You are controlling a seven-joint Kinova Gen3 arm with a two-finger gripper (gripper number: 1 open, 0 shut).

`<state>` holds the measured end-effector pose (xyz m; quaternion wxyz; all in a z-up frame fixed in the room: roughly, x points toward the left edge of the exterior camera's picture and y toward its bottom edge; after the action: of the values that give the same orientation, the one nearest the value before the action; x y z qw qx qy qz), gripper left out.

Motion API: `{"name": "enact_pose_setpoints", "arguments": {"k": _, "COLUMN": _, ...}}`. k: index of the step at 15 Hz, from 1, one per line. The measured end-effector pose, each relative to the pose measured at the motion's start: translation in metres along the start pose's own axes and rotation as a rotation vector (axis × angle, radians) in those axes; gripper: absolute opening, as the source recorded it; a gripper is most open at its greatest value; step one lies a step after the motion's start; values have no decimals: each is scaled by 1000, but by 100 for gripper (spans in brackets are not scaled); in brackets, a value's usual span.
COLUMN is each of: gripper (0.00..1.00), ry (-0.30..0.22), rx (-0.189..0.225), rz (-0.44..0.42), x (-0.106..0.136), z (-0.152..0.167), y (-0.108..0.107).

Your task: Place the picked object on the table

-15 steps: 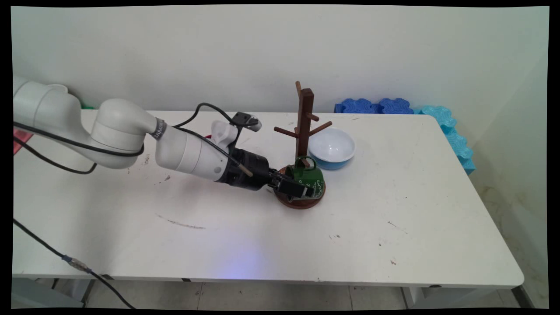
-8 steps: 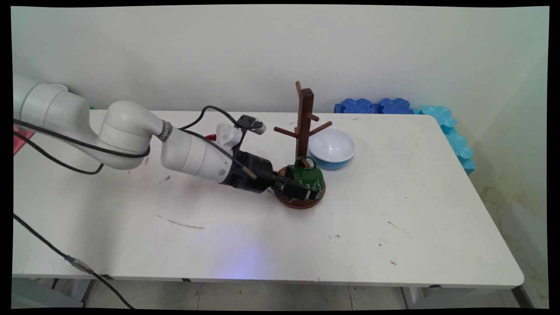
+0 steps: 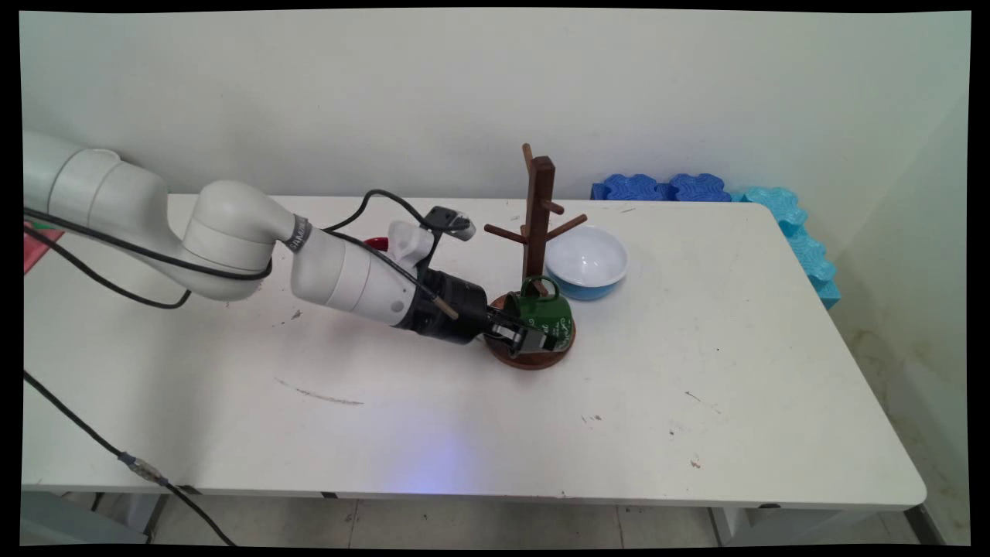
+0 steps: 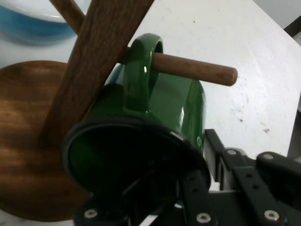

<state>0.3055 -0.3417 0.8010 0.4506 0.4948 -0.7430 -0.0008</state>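
Note:
My gripper grabs the green mug by its rim (image 4: pixel 75 136) next, leaving the green mug's handle (image 4: pixel 137 77) free to slip off the wooden peg.
A dark green mug (image 3: pixel 545 309) hangs by its handle on a low peg (image 4: pixel 197 70) of a brown wooden mug tree (image 3: pixel 537 201). It is tilted over the tree's round base (image 3: pixel 530 357), with its mouth turned to the left. My gripper (image 3: pixel 532 338) reaches in low from the left, right at that mouth. In the hand view the mug (image 4: pixel 160 108) fills the middle and my gripper (image 4: pixel 181 188) is shut at its rim. One finger (image 4: pixel 214 148) lies just outside the mug's wall. The other is hidden in or behind the dark opening.
A bowl (image 3: pixel 586 261), white inside and blue outside, stands just right of the tree. Blue foam blocks (image 3: pixel 665 187) line the back right corner and the right edge (image 3: pixel 804 247). A small red thing (image 3: pixel 376 244) shows behind my arm, and a pink thing (image 3: pixel 35 247) lies at the far left.
My arm has slid a little to the right, bringing the gripper closer in at the mug's mouth. The mug, the tree and the bowl have stayed where they were.

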Motion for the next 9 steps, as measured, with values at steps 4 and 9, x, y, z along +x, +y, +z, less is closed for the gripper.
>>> {"name": "enact_pose_setpoints", "arguments": {"k": 4, "gripper": 0, "ry": 0, "rx": -3, "rz": 4, "x": 1, "z": 1, "y": 0}}
{"name": "enact_pose_setpoints", "arguments": {"k": 9, "gripper": 0, "ry": -3, "rx": -8, "rz": 8, "x": 2, "z": 1, "y": 1}}
